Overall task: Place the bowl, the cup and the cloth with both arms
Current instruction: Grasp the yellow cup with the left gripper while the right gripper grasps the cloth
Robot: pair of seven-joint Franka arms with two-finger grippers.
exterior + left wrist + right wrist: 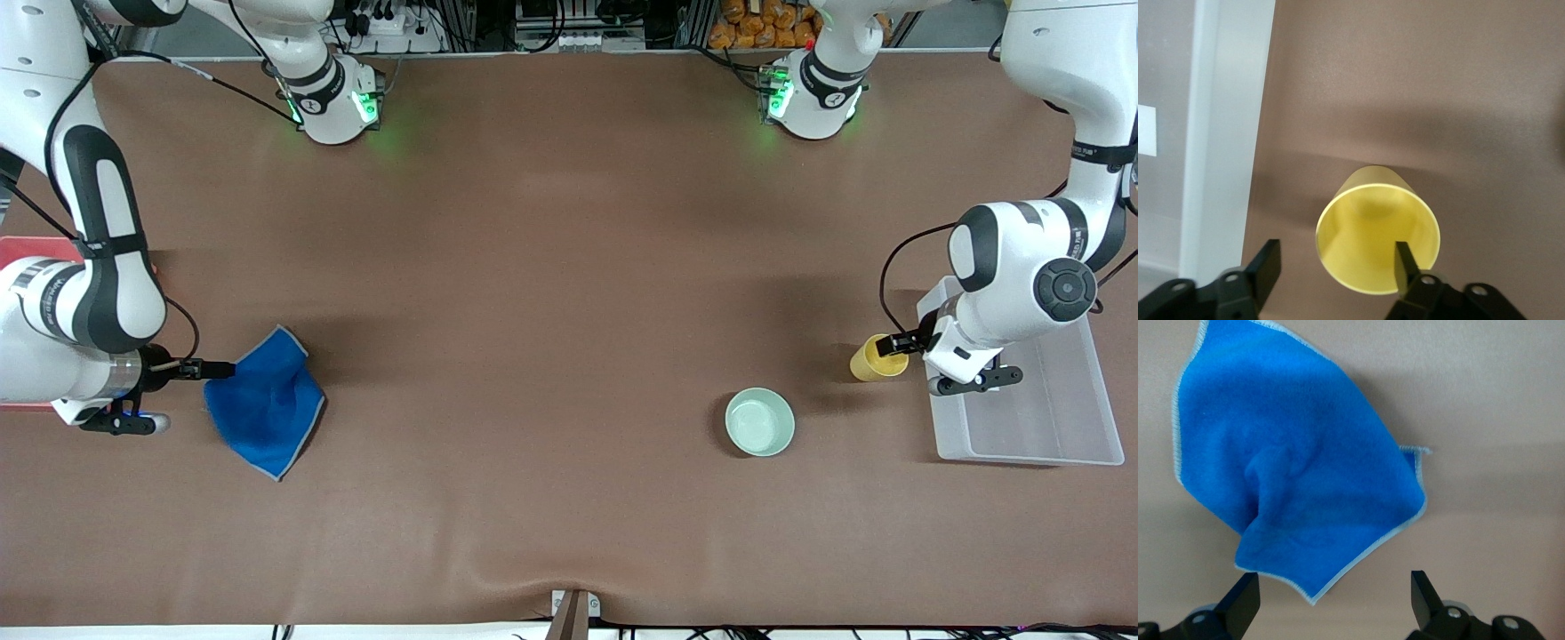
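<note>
The rumpled cloth needs to be picked up next by its hemmed corner [1313,595] with my right gripper, to place the blue cloth [1298,487].
The yellow cup [877,358] stands upright, its mouth up toward my left gripper [900,343], beside the clear bin. In the left wrist view the cup [1371,227] shows its open mouth. The left gripper [1338,267] is open, with one finger [1405,263] inside the cup's rim and the other outside it. The mint-green bowl [759,422] stands on the table, nearer to the front camera than the cup. The blue cloth [264,404] lies rumpled toward the right arm's end. My right gripper [222,367] is open at the cloth's edge. A corner of the cloth [1298,487] lies between the open fingers of that gripper [1333,600].
A clear plastic bin [1067,444] stands at the left arm's end of the table, partly under the left arm. A red object [22,252] shows at the right arm's end, mostly hidden by the arm. The brown table cover [533,356] spans the middle.
</note>
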